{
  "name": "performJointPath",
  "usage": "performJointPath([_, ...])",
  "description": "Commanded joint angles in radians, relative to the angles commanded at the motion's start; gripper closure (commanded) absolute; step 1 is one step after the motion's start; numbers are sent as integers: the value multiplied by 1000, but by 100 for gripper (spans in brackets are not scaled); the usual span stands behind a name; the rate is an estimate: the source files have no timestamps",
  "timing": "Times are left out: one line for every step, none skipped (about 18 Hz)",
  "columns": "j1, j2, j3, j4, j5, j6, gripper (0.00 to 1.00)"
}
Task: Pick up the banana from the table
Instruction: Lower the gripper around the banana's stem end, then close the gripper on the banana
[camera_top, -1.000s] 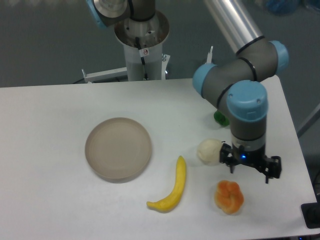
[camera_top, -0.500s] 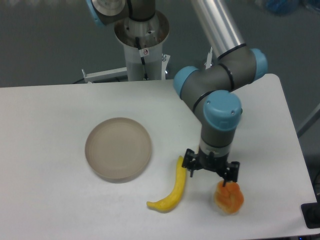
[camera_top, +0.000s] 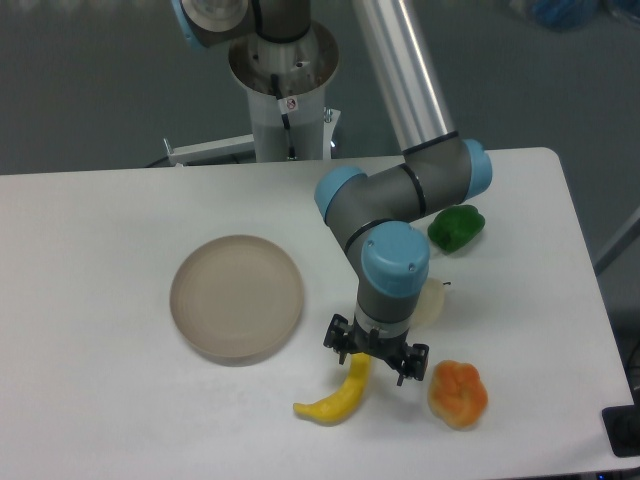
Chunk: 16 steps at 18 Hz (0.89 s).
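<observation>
Next, my gripper grabs the banana by its stem end (camera_top: 359, 366) to pick it up from the table.
The banana (camera_top: 333, 401) is slim, curved and bright yellow. It lies on the white table (camera_top: 100, 330) near the front edge, right of the round plate. Its upper end is hidden under my gripper. My gripper (camera_top: 375, 356) hangs over that upper end, open, with one finger on each side of it. It holds nothing.
A round beige plate (camera_top: 237, 296) sits left of the banana. A lumpy orange fruit (camera_top: 458, 393) lies right of my gripper. A pale cream round fruit (camera_top: 434, 300) is partly hidden behind the arm. A green pepper (camera_top: 456, 227) lies at the back right.
My gripper has moved left from above the orange fruit to above the banana's upper end. The green pepper, partly hidden before, now shows fully. No object has moved.
</observation>
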<state>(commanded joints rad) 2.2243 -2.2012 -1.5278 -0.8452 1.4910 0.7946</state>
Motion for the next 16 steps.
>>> performJointPath([0,-5,0,0,0,0,0])
performJointPath([0,-8,-2,2,2,0,0])
performJointPath([0,-11,-6,2,3,-2,0])
performJointPath([-3,-9,-6,2,3,0,0])
performJointPath([-9,-8,-9,2,3,-2,0])
performJointPath([-15,-9,-9,2,5,-2,0])
performJointPath([-21,-11,-11,2,5,-23,0])
performJointPath([-25,-12,-12,5,5,-34,0])
performJointPath([-26,-12,-14,5,5,-37,0])
performJointPath([-26,-15,-14,8,5,-38,6])
performJointPath([-26,-20,-12,9,5,-37,12])
performJointPath([-26,-26,-11,9,5,-35,14])
performJointPath([-26,-29,-11,9,5,-35,13])
performJointPath([-26,-31,-12,11,5,-35,13])
performJointPath([-26,-31,-12,11,5,-35,13])
performJointPath([-26,-31,-12,11,5,-35,13])
